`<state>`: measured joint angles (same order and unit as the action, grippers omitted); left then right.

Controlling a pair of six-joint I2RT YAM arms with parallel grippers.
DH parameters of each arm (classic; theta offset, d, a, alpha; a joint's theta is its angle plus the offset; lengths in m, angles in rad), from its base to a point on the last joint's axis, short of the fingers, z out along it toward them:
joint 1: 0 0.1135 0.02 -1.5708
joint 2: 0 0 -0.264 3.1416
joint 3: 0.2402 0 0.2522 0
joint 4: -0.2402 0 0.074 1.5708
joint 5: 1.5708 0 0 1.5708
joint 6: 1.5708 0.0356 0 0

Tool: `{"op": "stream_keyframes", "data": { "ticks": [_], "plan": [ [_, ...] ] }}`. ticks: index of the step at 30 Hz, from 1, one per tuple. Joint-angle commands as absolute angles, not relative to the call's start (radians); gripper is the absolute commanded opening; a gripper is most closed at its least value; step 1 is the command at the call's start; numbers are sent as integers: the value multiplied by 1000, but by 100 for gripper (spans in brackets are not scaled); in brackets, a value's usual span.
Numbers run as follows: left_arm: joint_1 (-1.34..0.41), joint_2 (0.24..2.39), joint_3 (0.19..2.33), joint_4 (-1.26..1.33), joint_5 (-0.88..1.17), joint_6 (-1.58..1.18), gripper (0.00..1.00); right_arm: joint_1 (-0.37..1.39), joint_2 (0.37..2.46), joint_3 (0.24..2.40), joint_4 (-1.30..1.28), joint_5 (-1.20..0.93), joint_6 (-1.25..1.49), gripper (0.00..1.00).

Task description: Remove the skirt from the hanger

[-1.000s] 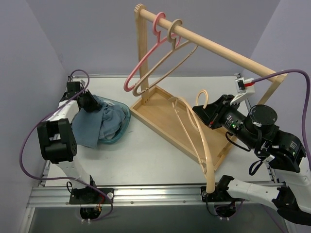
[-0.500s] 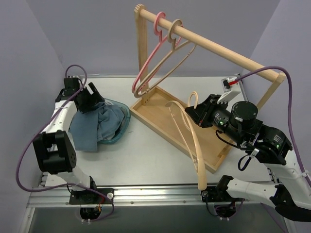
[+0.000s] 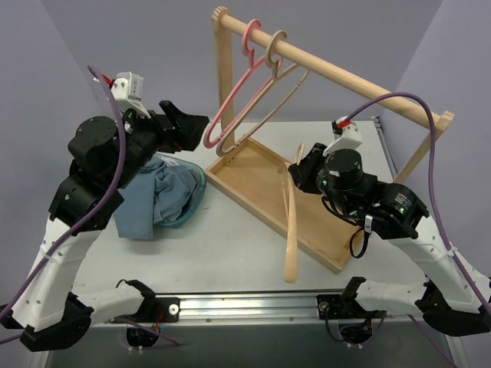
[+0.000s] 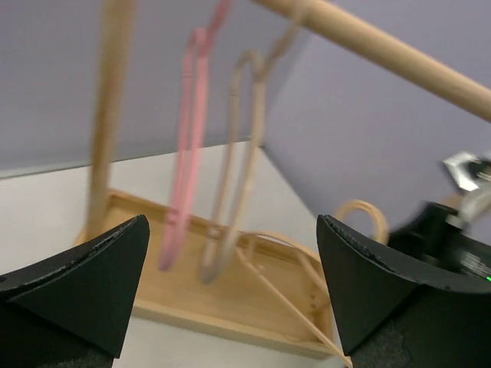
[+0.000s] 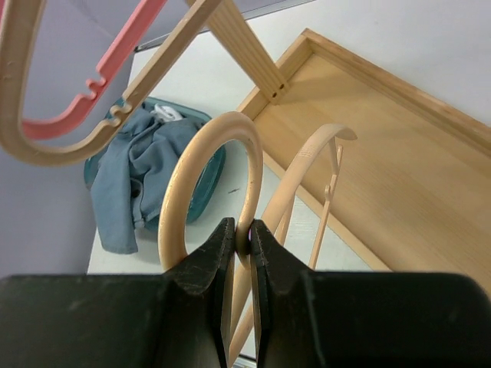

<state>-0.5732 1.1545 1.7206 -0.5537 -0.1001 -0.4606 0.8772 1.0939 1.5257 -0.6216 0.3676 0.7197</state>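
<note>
I should next grab the beige hanger by its broad arm (image 3: pixel 291 240) with my left gripper; its hook stays free to hang on the rack's bar.
The blue skirt (image 3: pixel 157 195) lies crumpled in a teal basin (image 3: pixel 196 201) at the left of the table, apart from any hanger. High above it my left gripper (image 3: pixel 196 126) stands open and empty, pointing toward the rack; its fingertips frame the left wrist view (image 4: pixel 232 222). My right gripper (image 3: pixel 301 172) is shut on the hook (image 5: pixel 211 176) of a bare beige hanger (image 3: pixel 291 230), which hangs down over the tray's near edge. The right wrist view shows the right gripper (image 5: pixel 243 230) pinching the hook, with the skirt (image 5: pixel 130 176) beyond.
A wooden rack with a slanted rail (image 3: pixel 345 77) stands at the back on a tray base (image 3: pixel 253 172). A pink hanger (image 3: pixel 230 96) and a beige hanger (image 3: pixel 268 84) hang from the rail near its left post (image 3: pixel 224 84).
The left gripper opened, let go of the skirt and rose well above the basin. The right arm shifted left with the hanger, whose body swung closer to vertical.
</note>
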Motion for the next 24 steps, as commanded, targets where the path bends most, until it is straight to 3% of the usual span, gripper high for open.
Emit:
{"op": "stream_keyframes", "data": {
  "ticks": [1,6,11,18,24],
  "plan": [
    [-746,1178,1776,-521,-6,-377,98,868,1103,1571,-640,498,788,0],
    [-1030,1265,1905,-679,23,-282,100,858,1120,1578,-666,560,813,0],
    [-1328,1379,2009,-886,-263,-245,98,844,1129,1580,-672,578,825,0],
    [-1483,1456,1987,-976,-505,-322,95,836,1121,1600,-684,575,838,0],
    [-1513,1549,2016,-1092,-693,-408,94,836,1104,1592,-680,563,847,0]
  ]
}}
